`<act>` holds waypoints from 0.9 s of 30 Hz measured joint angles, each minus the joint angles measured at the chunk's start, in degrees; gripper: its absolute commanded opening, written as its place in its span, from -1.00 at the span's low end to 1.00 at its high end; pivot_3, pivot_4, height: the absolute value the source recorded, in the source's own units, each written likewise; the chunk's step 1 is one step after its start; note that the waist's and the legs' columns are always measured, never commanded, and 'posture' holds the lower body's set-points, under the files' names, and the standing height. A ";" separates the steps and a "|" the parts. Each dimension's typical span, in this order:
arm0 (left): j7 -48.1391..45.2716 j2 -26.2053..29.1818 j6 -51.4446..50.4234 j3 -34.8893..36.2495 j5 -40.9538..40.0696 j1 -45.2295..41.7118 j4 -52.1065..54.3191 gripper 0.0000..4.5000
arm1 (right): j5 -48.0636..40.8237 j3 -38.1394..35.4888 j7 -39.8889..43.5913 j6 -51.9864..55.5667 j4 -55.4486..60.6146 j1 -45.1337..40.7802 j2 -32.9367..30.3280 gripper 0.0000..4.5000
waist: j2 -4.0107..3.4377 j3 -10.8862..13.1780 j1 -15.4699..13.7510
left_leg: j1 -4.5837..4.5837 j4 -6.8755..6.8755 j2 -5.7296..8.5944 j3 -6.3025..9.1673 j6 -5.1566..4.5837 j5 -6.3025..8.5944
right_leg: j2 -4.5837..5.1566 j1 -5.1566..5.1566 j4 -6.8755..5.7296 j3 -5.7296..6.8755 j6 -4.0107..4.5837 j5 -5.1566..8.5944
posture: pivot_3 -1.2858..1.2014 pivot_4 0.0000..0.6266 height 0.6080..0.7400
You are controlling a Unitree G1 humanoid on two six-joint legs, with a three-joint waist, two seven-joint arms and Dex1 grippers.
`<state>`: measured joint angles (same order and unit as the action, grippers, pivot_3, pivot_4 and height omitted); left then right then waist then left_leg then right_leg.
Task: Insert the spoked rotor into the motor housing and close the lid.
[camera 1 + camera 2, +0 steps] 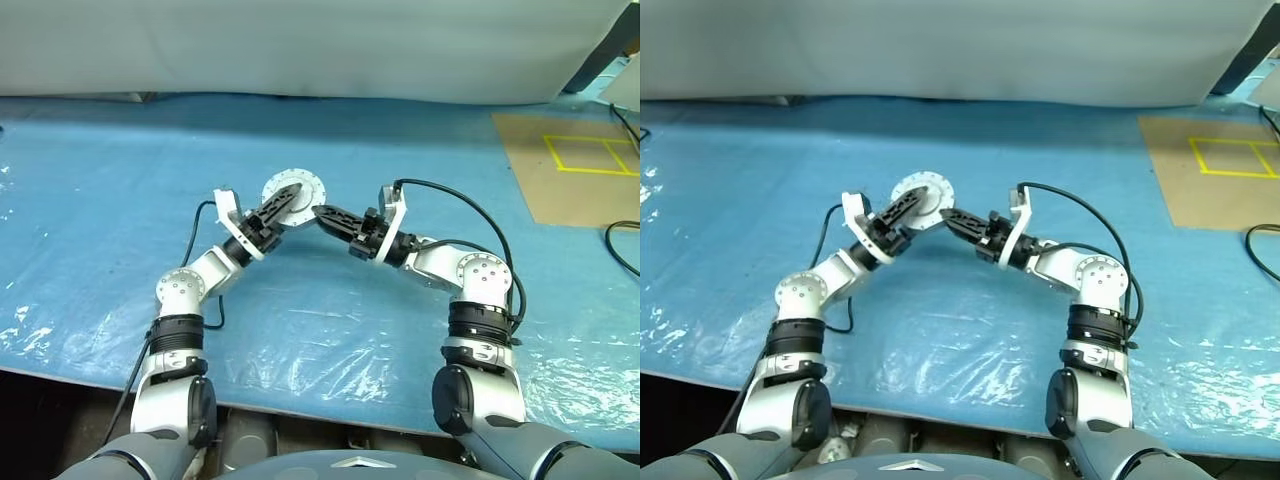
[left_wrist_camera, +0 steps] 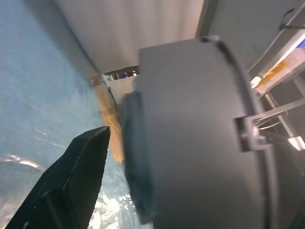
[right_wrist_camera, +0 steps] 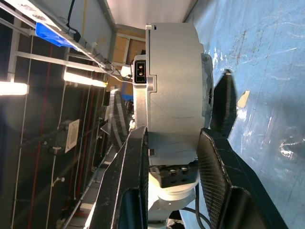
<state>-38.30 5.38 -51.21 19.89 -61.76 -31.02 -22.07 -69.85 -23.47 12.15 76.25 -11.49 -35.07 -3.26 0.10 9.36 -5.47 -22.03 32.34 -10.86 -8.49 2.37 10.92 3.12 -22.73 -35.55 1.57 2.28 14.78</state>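
I will next take hold of the round silver motor housing (image 1: 308, 190) by its rim (image 1: 270, 186) with my left gripper, so that I can set it down on the left side of the table.
The motor housing (image 1: 308, 183), a round silver puck, is held up above the blue table with its flat, hole-ringed face toward me. My right gripper (image 1: 319, 211) is shut on it, its two black fingers (image 3: 136, 157) clamping the housing's (image 3: 171, 95) two flat faces near the rim. My left gripper (image 1: 291, 196) is open and reaches in from the other side, with one finger (image 2: 71, 186) lying beside the grey housing wall (image 2: 190, 133) and another across the face. The spoked rotor is out of view. I cannot pick out a separate lid.
A blue plastic sheet (image 1: 120, 180) covers the table. A brown board with a yellow taped square (image 1: 585, 160) lies at the back right, and a black cable (image 1: 618, 250) trails by the right edge. A pale cloth hangs behind the table.
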 measured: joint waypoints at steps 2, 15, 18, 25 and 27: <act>-0.44 -0.20 1.64 -0.07 1.02 0.02 0.00 0.80 | 0.01 0.01 -0.28 -0.02 -0.01 0.03 -0.03 -0.52 | 0.00 0.00 -0.09 | -0.01 0.01 0.02 0.00 0.00 0.00 | 0.02 0.00 0.00 0.00 0.00 0.00 | 0.03 -0.52 1.00; -1.51 -2.01 2.87 0.10 1.30 -0.11 0.07 0.16 | -0.09 0.24 -0.92 -0.75 0.17 0.45 -0.09 -0.52 | 0.00 0.00 -0.10 | -0.01 0.02 0.02 0.00 0.00 0.00 | 0.02 0.00 -0.01 0.00 0.00 0.00 | 0.03 -0.52 1.00; -1.95 -2.04 2.63 0.14 1.07 0.20 0.59 0.16 | 0.08 0.90 -0.73 -1.13 1.48 0.93 -0.27 -0.52 | 0.00 0.00 -0.09 | -0.01 0.01 0.02 0.00 0.00 0.00 | 0.02 0.00 -0.01 0.00 0.00 0.00 | 0.03 -0.52 1.00; -0.63 -1.99 2.68 0.18 1.36 0.25 0.90 0.16 | 0.90 2.06 -0.44 -3.10 1.92 1.45 -0.44 -0.36 | 0.00 0.00 -0.11 | -0.01 0.03 0.02 0.00 0.00 0.00 | 0.03 0.01 -0.02 0.00 0.00 0.00 | 0.03 -0.52 1.00; -0.12 -1.96 2.79 0.11 1.72 0.22 1.12 0.16 | 1.55 2.27 -0.70 -3.44 1.91 1.47 -0.53 -0.06 | 0.00 0.00 -0.11 | -0.01 0.03 0.02 0.00 0.00 0.00 | 0.03 0.01 -0.02 0.00 0.00 0.00 | 0.03 -0.52 1.00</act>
<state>-38.42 3.42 -48.42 20.00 -60.04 -30.80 -20.95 -68.30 -21.20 11.45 72.81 -9.58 -33.60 -3.79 0.10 9.36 -5.58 -22.04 32.37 -10.84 -8.49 2.37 10.92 3.15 -22.72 -35.57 1.57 2.28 14.78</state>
